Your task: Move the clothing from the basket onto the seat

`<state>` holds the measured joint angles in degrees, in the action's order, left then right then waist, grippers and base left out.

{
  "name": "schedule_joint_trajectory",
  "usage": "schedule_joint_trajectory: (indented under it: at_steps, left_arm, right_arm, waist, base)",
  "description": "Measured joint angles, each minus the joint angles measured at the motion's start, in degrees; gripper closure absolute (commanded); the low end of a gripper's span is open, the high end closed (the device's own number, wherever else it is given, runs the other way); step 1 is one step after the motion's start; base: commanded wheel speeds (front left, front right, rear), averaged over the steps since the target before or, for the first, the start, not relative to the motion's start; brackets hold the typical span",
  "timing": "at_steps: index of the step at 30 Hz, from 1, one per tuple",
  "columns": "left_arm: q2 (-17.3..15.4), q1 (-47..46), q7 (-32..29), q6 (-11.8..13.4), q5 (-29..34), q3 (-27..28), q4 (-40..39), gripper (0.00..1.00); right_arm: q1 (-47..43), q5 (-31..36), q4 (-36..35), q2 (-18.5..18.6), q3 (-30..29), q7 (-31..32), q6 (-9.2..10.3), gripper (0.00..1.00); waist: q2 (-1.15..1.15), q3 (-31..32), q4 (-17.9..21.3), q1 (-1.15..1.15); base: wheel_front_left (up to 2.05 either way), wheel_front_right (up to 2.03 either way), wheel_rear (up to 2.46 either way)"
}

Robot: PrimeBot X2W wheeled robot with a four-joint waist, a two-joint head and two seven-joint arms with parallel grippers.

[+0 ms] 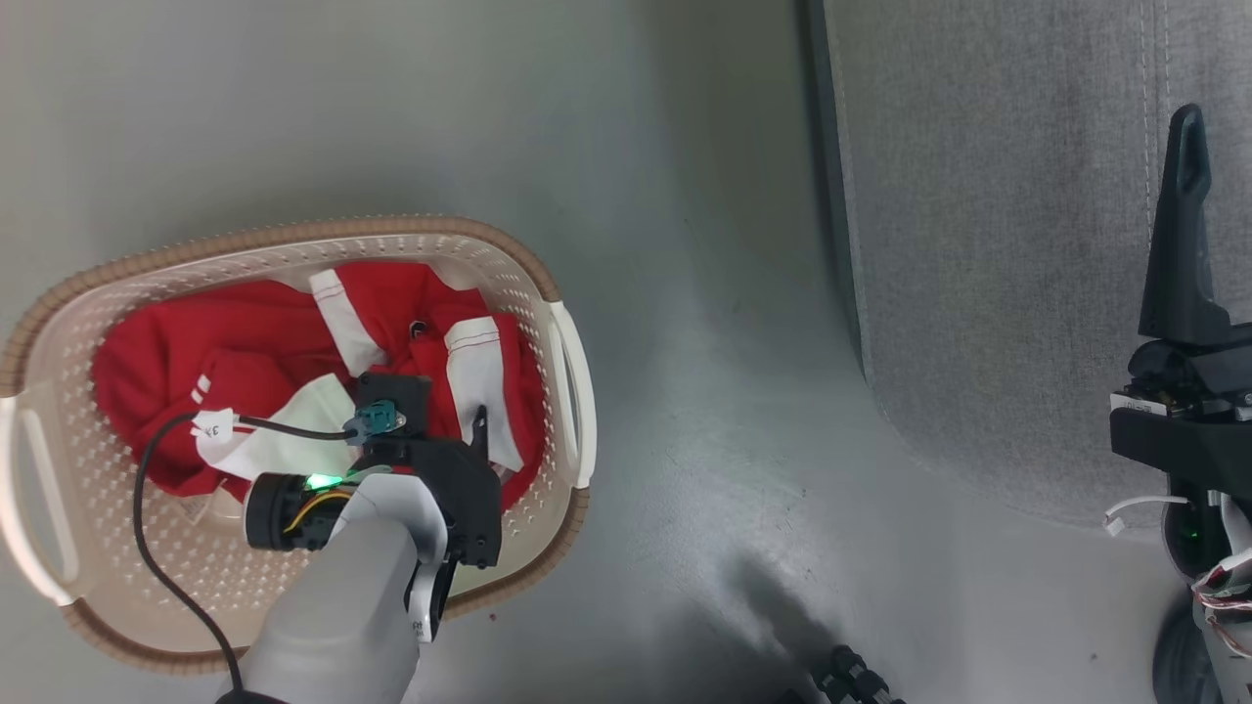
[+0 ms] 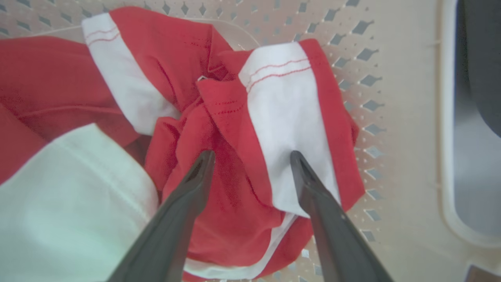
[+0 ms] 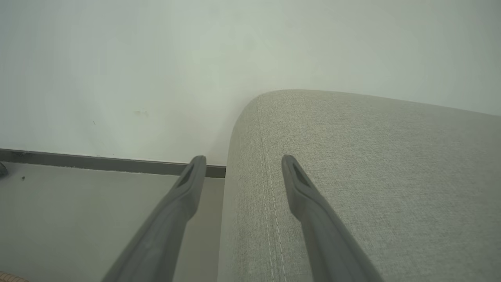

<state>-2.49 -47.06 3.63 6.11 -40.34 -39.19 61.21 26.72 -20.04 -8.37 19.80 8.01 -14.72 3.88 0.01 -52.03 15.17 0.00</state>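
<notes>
My left gripper pinches the clothing [image 1: 293, 332] by that raised fold [image 1: 453, 397] next, since a red fold stands up beside the white panel while the rest lies slack.
The clothing [image 1: 293, 332] is a crumpled red heap with white panels, lying in the cream basket [image 1: 293, 235] on the floor at the left. My left gripper [image 2: 252, 154] points down into the basket and is open. One fingertip rests on a red fold [image 2: 219, 117], the other on a white panel, with a bunch of fabric between them. The grey seat [image 1: 998, 244] takes up the upper right. Over the seat's rounded edge [image 3: 372, 176] my right gripper [image 3: 242, 158] hovers open with nothing between its fingers.
Grey floor [image 1: 704, 411] separates the basket from the seat. A black cable [image 1: 147, 548] loops over the basket's near side. The right wrist view shows a pale wall with a dark baseboard [image 3: 98, 162] beyond the seat. Part of my base [image 1: 1203, 587] sits at the lower right.
</notes>
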Motion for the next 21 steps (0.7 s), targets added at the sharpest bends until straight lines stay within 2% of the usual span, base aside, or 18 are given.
schedule_joint_trajectory:
  at_steps: [11,12,13,14,15,21]
  left_arm:
    - [-0.1,-1.8,-0.6,0.5,-1.7,-0.3,3.5,0.00]
    - [-0.1,-2.2,-1.0,0.5,-1.8,-0.4,3.7,0.50]
    - [-0.1,-2.4,-1.0,0.5,-1.9,-0.3,3.8,0.58]
    - [-0.1,-2.4,-1.1,0.5,-2.0,-0.3,3.8,0.86]
    - [-0.1,-2.4,-1.4,0.5,-2.3,-0.3,4.0,1.00]
    - [-0.1,-3.5,-2.1,0.5,-3.1,-0.3,4.7,1.00]
  right_arm:
    - [-1.7,0.1,-1.9,-0.1,-2.0,0.0,0.66,0.00]
    - [-1.7,0.2,-1.9,-0.2,-1.9,0.0,0.66,0.00]
    - [-1.7,0.4,-1.9,-0.3,-1.9,0.0,0.66,0.00]
    - [-1.7,0.4,-1.9,-0.4,-1.8,0.0,0.66,0.00]
    - [-1.6,0.4,-2.0,-0.5,-1.8,0.0,0.66,0.00]
    - [-1.4,0.4,-2.3,-0.5,-1.8,0.0,0.65,0.00]
  waist:
    - [-0.01,-2.9,1.4,0.00]
    - [-0.01,-3.0,1.3,0.00]
    - [-0.01,-3.1,1.3,0.00]
    - [-0.01,-3.2,1.3,0.00]
    - [-0.01,-3.2,1.2,0.00]
    - [-0.01,-3.4,0.9,0.00]
  base:
    - [0.00,0.00,0.00]
    - [0.00,0.00,0.00]
    - [0.00,0.00,0.00]
    - [0.00,0.00,0.00]
    - [0.00,0.00,0.00]
    - [0.00,0.00,0.00]
